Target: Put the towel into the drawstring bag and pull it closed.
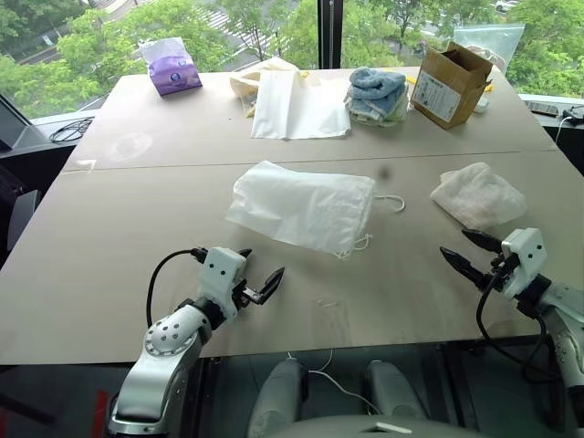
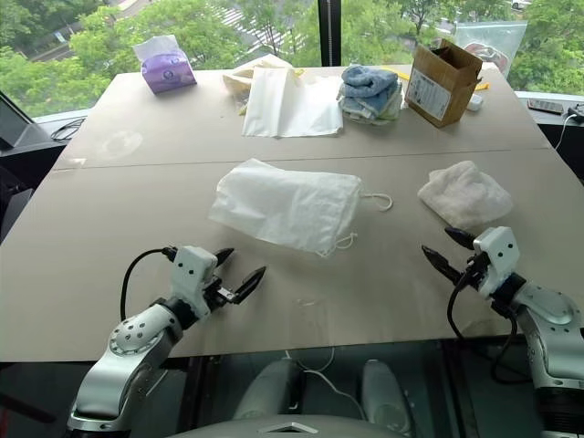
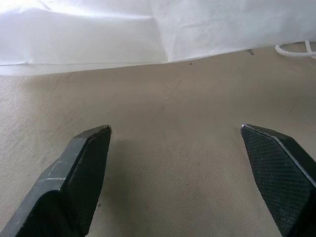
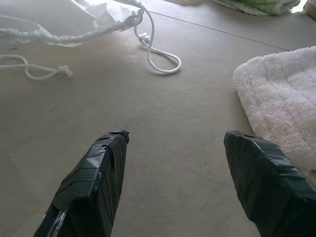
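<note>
My left gripper grabs the drawstring bag by the edge of its opening point(image 1: 365, 213) next, to open it for the towel point(image 1: 478, 194).
The drawstring bag point(image 1: 301, 208) lies flat in the middle of the table, its mouth to the right with thin white cords point(image 1: 391, 203) trailing out. The cream towel point(image 1: 479, 194) lies crumpled on the table to the right of it. My left gripper point(image 1: 260, 274) hovers open near the table's front edge, just in front of the bag's near left corner, with nothing between its fingers. Over the table in front of the towel, my right gripper point(image 1: 469, 254) stands open and empty. In the right wrist view the towel point(image 4: 281, 106) lies just beyond one fingertip and the cords point(image 4: 153, 49) lie farther off.
At the back of the table stand a purple tissue pack point(image 1: 171, 69), a flat white sheet-like bag point(image 1: 297, 105), a stack of blue and pale towels point(image 1: 376, 95) and an open cardboard box point(image 1: 450, 85). A seam point(image 1: 182, 164) runs across the tabletop.
</note>
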